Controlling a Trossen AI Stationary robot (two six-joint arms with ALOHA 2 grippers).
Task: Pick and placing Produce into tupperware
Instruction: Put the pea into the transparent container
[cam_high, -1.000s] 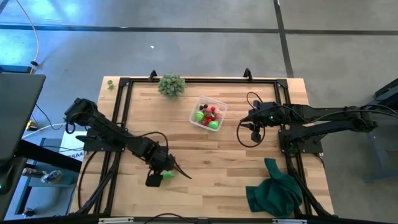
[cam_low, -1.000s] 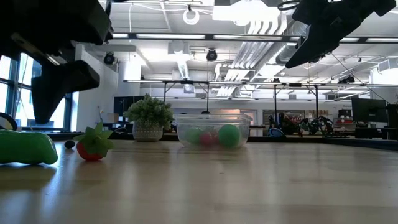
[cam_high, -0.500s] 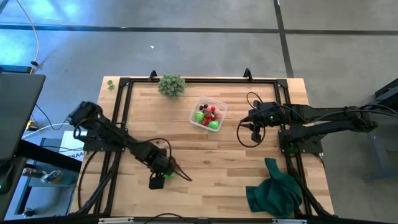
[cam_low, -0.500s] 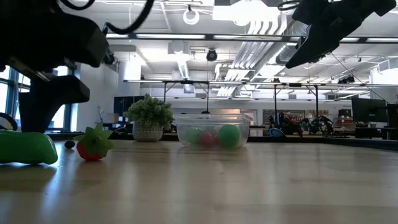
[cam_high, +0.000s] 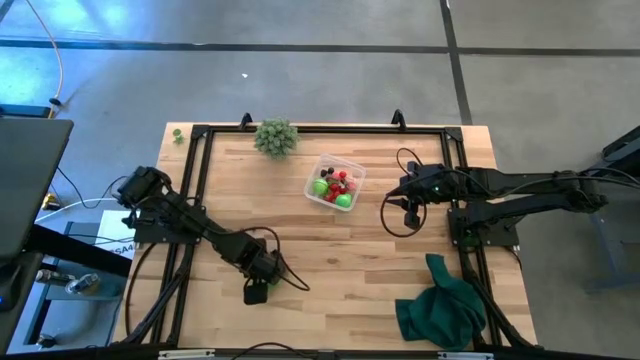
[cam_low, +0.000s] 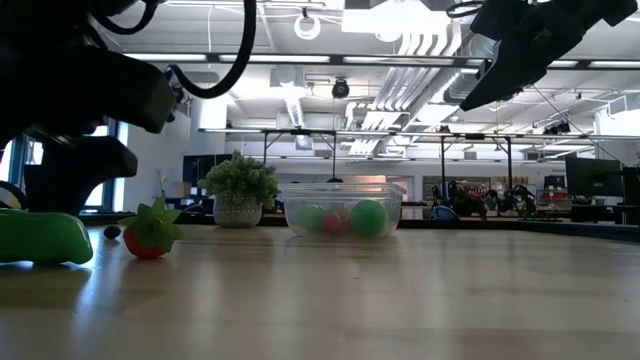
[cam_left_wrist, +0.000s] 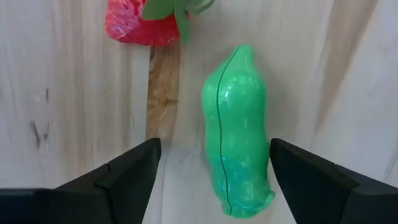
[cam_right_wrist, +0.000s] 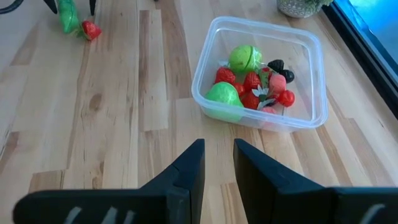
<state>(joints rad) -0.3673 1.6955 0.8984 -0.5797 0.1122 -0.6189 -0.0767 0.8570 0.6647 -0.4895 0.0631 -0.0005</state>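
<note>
Next, my left gripper grips the green pod by its middle (cam_left_wrist: 236, 137) for the clear tupperware.
A green oblong pod (cam_left_wrist: 239, 130) lies flat on the wood, with a red strawberry (cam_left_wrist: 140, 22) just beyond one end. My left gripper (cam_left_wrist: 214, 148) points down over the pod, open, one finger on each side of it. The same pod (cam_low: 40, 238) and strawberry (cam_low: 150, 232) show at the left of the low view. The clear tupperware (cam_high: 335, 182) stands at the middle far side and holds several red, green and dark pieces (cam_right_wrist: 249, 78). My right gripper (cam_right_wrist: 217, 163) hangs above the table to the right of the tupperware, with a narrow gap between its fingers and nothing in it.
A leafy green potted plant stands at the far edge, left of the tupperware. A dark green cloth (cam_high: 440, 310) lies bunched at the near right corner. Bare wood stretches between the pod and the tupperware. A black frame (cam_high: 200, 130) rims the table.
My left gripper has come down toward the pod, drifting a little toward the table's near edge, and has rolled about its own axis. The pod and the strawberry have stayed where they were.
</note>
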